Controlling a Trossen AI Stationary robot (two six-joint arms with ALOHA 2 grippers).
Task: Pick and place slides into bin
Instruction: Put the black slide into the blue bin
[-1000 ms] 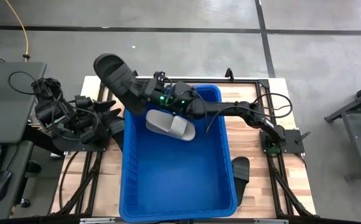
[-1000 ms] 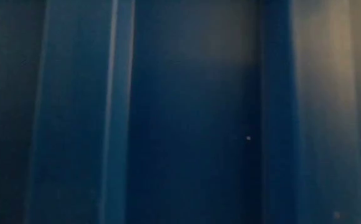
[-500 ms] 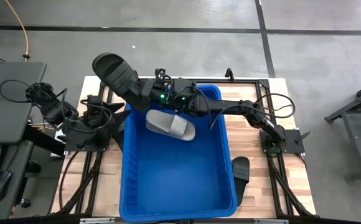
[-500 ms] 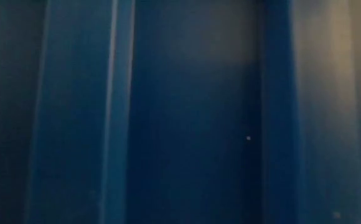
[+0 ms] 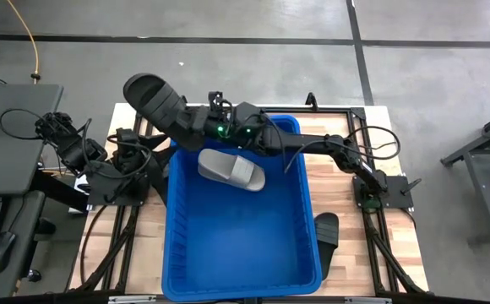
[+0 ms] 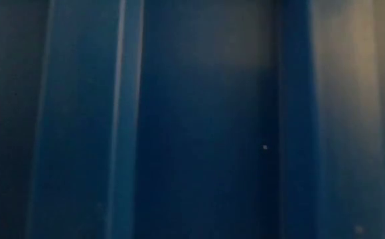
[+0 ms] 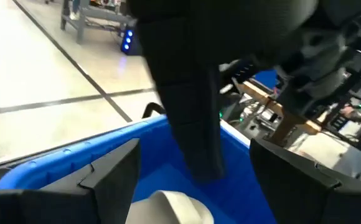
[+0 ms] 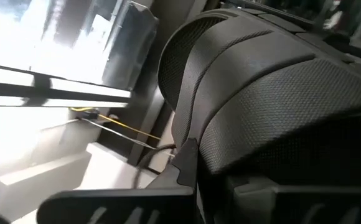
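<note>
The robot's left gripper is to grab the black slide by the edge of its sole next. It should then place the slide into the blue bin.
The blue bin [image 5: 300, 211] fills the middle of the table, and its wall [image 6: 192, 119] fills the whole low view. A light grey slide [image 5: 231, 169] lies inside at the far end, also seen in the left wrist view [image 7: 168, 208]. My right gripper [image 5: 201, 125] reaches across the bin's far rim and is shut on a black slide [image 5: 155, 100], which is lifted over the table's far left corner. My left gripper [image 7: 194, 149] stands open beside the bin's left wall [image 5: 148, 159], facing the hanging black slide [image 7: 193, 93]. My right gripper holds the black slide by its end nearest the bin [image 5: 190, 122], coming roughly level from the table's right side. The slide sticks out beyond the fingers toward the far left, lifted clear. In the right wrist view its textured strap [image 8: 261, 81] fills the right half of the picture and hides the place of contact.
Another black slide [image 5: 325, 230] lies on the wooden table to the right of the bin. A desk with a keyboard and mouse [image 5: 0, 211] stands off the table's left. Cables and the left arm's dark links [image 5: 76, 148] crowd the left side.
My left arm has swung a little beside the bin's left wall and its wrist has turned; its fingers stay open. My right gripper keeps the black slide lifted in about the same place.
</note>
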